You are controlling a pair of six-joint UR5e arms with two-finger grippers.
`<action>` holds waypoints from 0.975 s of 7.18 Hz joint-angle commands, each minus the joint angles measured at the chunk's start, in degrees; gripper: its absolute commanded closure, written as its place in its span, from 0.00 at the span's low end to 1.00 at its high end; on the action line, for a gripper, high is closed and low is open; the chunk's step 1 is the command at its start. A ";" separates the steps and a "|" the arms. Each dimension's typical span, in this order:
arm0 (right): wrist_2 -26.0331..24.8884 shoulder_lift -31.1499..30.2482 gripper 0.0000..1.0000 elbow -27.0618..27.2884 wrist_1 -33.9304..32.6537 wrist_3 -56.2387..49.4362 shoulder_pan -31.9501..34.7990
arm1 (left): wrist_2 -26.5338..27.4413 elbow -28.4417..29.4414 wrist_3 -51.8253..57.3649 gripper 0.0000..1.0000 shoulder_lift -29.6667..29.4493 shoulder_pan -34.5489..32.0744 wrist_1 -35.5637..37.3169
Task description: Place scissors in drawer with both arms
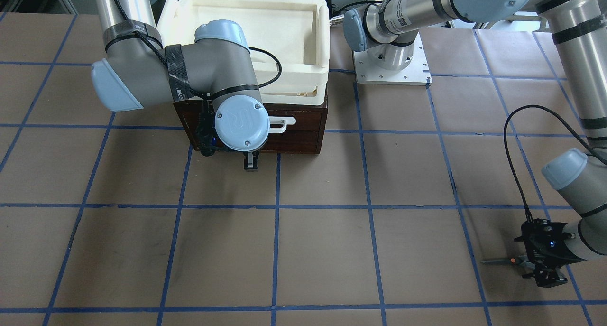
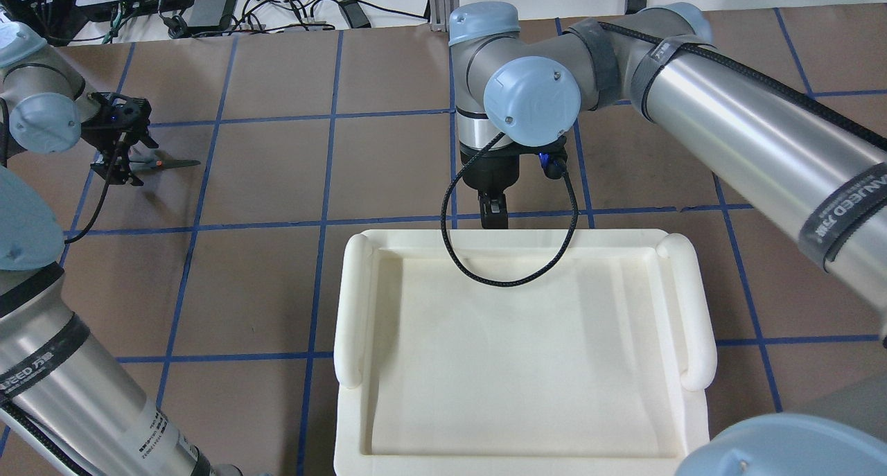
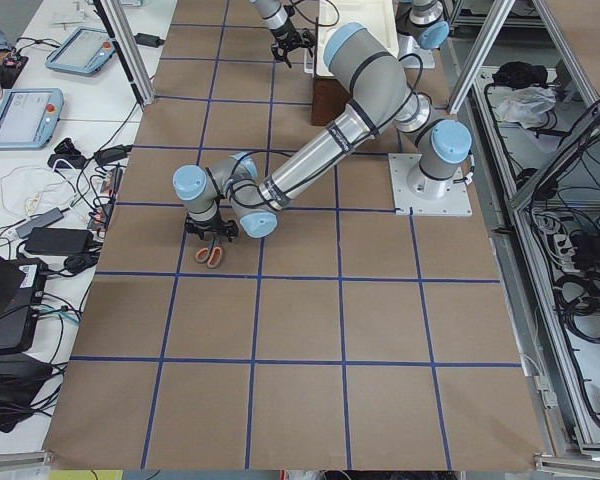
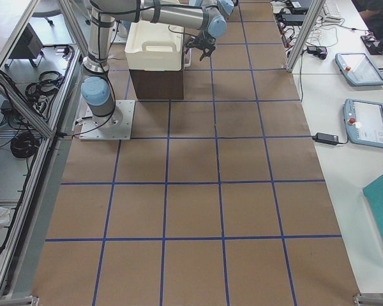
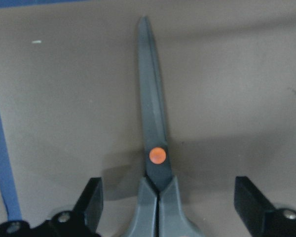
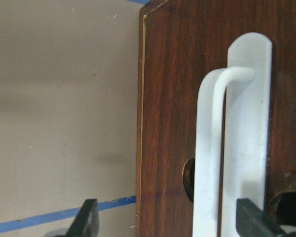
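The left gripper takes hold of the scissors by the grey handle stems just behind the orange screw next, since its open fingers are on either side of them.
The scissors (image 1: 502, 260) lie flat on the brown table at the robot's left side, blades shut. In the left wrist view the blades (image 5: 153, 108) point away from the camera. My left gripper (image 1: 545, 271) is open and low over the handle end, one finger (image 5: 91, 202) on each side, not closed on it. The dark-brown drawer (image 1: 298, 122) with its white bar handle (image 1: 283, 123) looks shut. My right gripper (image 1: 251, 162) is open just in front of the drawer front; in the right wrist view the handle (image 6: 212, 148) shows between its fingers (image 6: 89, 217), and I cannot tell if they touch it.
A white foam tray (image 2: 353, 310) sits on top of the drawer cabinet (image 4: 156, 83). The left arm's base plate (image 1: 391, 72) stands beside the cabinet. Blue tape lines grid the brown table. Operator pendants and cables lie on side tables in the side views.
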 commanded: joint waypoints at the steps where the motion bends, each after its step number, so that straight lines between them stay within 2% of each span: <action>1: 0.02 0.01 0.00 -0.33 -1.13 -0.14 0.00 | 0.06 -0.07 0.80 0.10 -0.15 0.12 1.31; 5: -0.07 1.24 0.00 0.10 -1.32 -0.31 0.00 | -0.02 -0.16 1.95 0.14 -0.42 0.21 1.75; 6: -0.07 1.25 0.00 0.45 -1.32 -0.31 0.00 | 0.06 -0.16 1.95 0.21 -0.42 0.21 1.75; 7: -0.07 1.25 0.00 0.72 -1.49 -0.58 0.00 | 0.06 -0.16 2.04 0.33 -0.42 0.21 1.75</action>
